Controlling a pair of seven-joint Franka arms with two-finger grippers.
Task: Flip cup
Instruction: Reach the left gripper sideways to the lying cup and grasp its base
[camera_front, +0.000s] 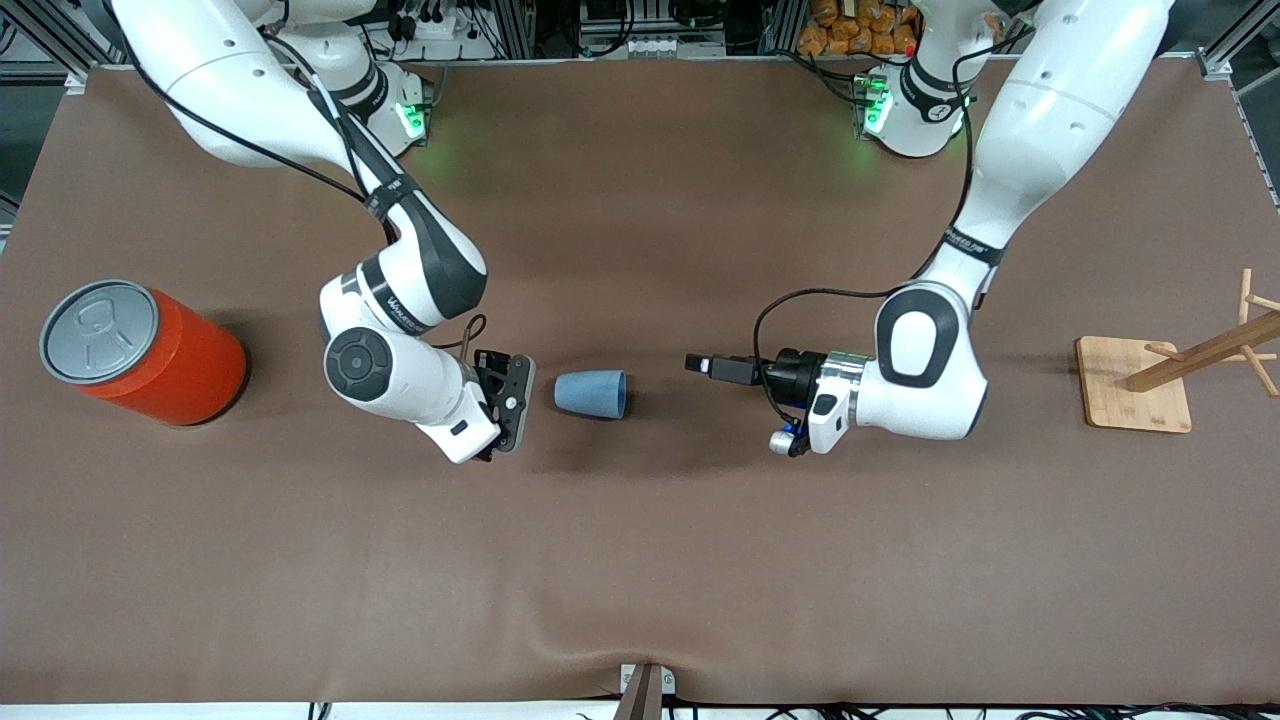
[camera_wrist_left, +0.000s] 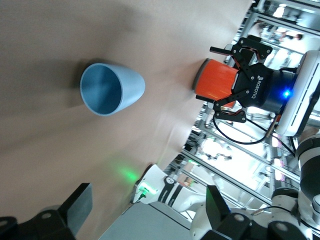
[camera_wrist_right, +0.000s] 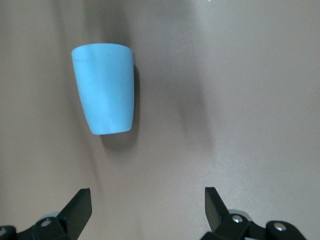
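The light-blue cup is next: my left gripper will grab it by the rim of its opening (camera_front: 620, 394) (camera_wrist_left: 100, 67), and then I can flip the cup over.
The light-blue cup (camera_front: 590, 392) lies on its side in the middle of the brown table, its mouth toward the left arm's end. My right gripper (camera_front: 518, 405) is open and empty beside the cup's base end, a short gap away. My left gripper (camera_front: 697, 364) is open and empty, over the table, facing the cup's mouth from a little farther off. The left wrist view looks into the cup's darker blue inside (camera_wrist_left: 101, 90) ahead of that gripper (camera_wrist_left: 147, 212). The right wrist view shows the cup's outside (camera_wrist_right: 106, 95) ahead of that gripper (camera_wrist_right: 147, 210).
A large orange can with a grey lid (camera_front: 140, 350) stands at the right arm's end of the table. A wooden peg stand on a square base (camera_front: 1135, 385) stands at the left arm's end. The left wrist view shows the can (camera_wrist_left: 215, 80) past the right gripper (camera_wrist_left: 245, 75).
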